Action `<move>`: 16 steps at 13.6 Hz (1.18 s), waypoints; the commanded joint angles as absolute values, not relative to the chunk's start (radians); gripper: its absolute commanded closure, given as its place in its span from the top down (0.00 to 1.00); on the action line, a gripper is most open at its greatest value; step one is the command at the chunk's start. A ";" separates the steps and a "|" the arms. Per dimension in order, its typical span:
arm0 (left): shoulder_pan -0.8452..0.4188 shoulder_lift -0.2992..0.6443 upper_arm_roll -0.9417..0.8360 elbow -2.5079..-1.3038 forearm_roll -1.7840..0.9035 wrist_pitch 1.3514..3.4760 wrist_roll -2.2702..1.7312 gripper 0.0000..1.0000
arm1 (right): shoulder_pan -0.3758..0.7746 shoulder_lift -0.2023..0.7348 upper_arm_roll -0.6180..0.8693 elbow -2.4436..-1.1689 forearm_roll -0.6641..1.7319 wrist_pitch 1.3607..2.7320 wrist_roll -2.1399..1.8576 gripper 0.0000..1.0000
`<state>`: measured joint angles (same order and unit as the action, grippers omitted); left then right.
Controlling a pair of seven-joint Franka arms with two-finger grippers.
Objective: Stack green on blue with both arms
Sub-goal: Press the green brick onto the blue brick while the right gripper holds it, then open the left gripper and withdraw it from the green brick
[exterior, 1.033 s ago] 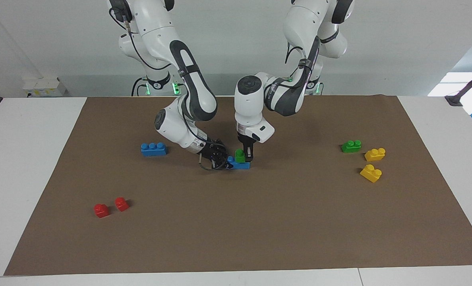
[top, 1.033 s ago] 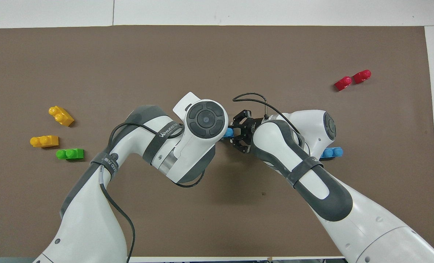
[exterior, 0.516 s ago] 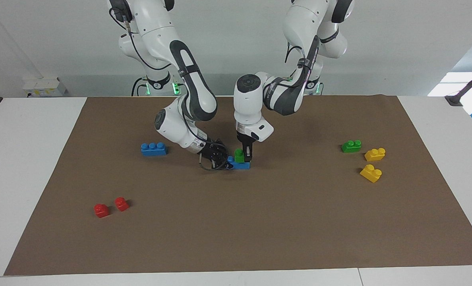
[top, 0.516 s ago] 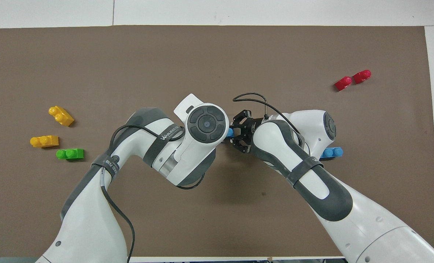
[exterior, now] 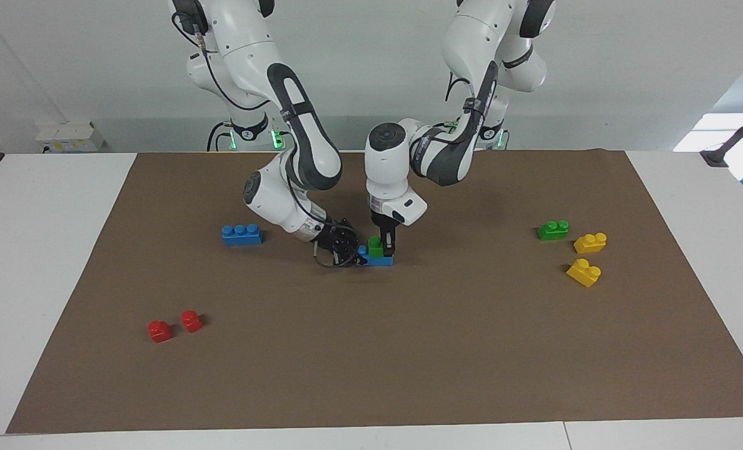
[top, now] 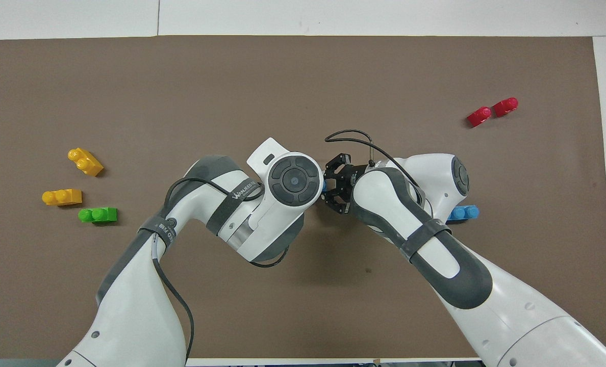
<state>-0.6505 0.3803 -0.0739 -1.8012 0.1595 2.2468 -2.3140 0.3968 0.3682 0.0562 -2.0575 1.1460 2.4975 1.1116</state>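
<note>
The blue brick [top: 325,186] is resting low on the brown mat, so my right gripper is ready to open and should let go of it now.
A blue brick [exterior: 379,260] lies on the brown mat [exterior: 371,350] at the table's middle. My right gripper [exterior: 351,252] comes in low from the right arm's end and is shut on that brick's end. A green brick [exterior: 376,246] sits on top of the blue brick. My left gripper [exterior: 383,245] points straight down and is shut on the green brick. In the overhead view the left wrist [top: 293,181] hides both bricks, and the right gripper [top: 335,189] shows beside it.
A second blue brick [exterior: 241,234] lies toward the right arm's end, with two red bricks [exterior: 174,326] farther from the robots. A second green brick [exterior: 553,230] and two yellow bricks [exterior: 587,257] lie toward the left arm's end.
My left gripper has shifted slightly toward the right gripper and come down a little with the green brick, which now rests on the blue brick. The right gripper has held still.
</note>
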 commanded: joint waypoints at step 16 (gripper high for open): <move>-0.536 0.151 -0.063 -1.841 0.190 2.063 -2.054 1.00 | 0.373 0.370 0.051 -2.017 1.155 2.528 1.106 1.00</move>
